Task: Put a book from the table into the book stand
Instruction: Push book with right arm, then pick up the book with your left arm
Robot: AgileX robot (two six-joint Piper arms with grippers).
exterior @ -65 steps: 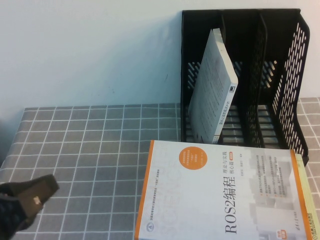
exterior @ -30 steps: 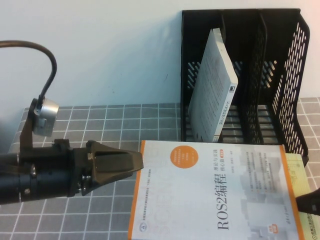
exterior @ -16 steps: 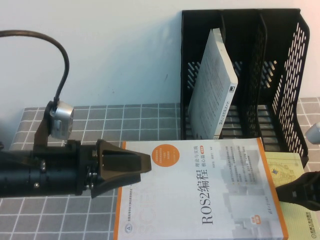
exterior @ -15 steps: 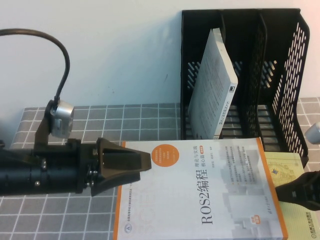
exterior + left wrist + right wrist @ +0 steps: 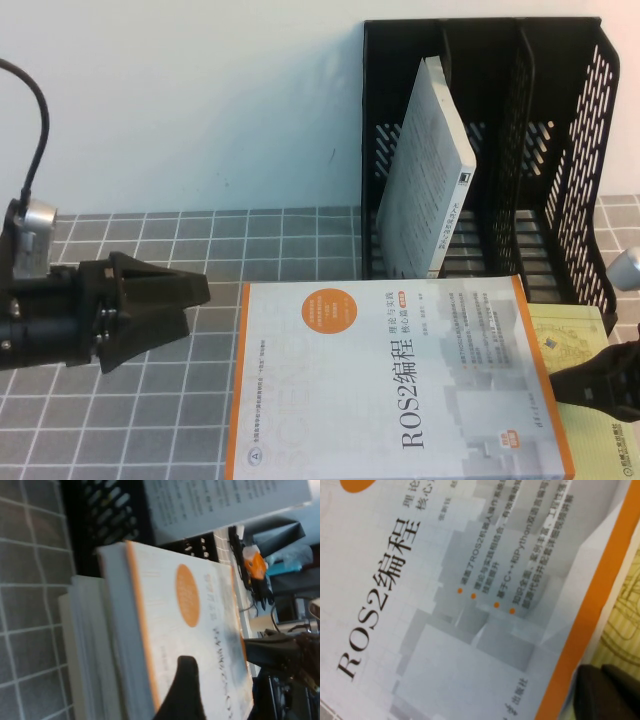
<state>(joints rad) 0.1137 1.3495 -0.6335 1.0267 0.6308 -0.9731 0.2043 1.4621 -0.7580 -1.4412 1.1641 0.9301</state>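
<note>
I should next grab the ROS2 book with my left gripper by its thin top edge near the orange circle. Its flat cover is far wider than my fingers.
The white and orange ROS2 book [image 5: 400, 385] lies flat at the table's front, on top of a yellow-green book [image 5: 578, 335]. It also fills the right wrist view [image 5: 460, 595] and shows in the left wrist view [image 5: 200, 625]. My left gripper [image 5: 195, 305] hovers to the left of the book, clear of its left edge. My right gripper [image 5: 565, 385] is shut and sits against the book's right orange edge, over the yellow-green book [image 5: 625, 605]. The black book stand [image 5: 560, 150] is behind, with a grey-white book [image 5: 425, 170] leaning in its left compartment.
The table has a grey checked cloth [image 5: 250, 240] and a pale wall behind. The stand's middle and right compartments hold nothing. The left arm's camera and cable [image 5: 30, 215] rise at the far left.
The left gripper has drawn back to the left, off the ROS2 book's left edge. Before that the book slid left, uncovering the yellow-green book. The right gripper holds its place.
</note>
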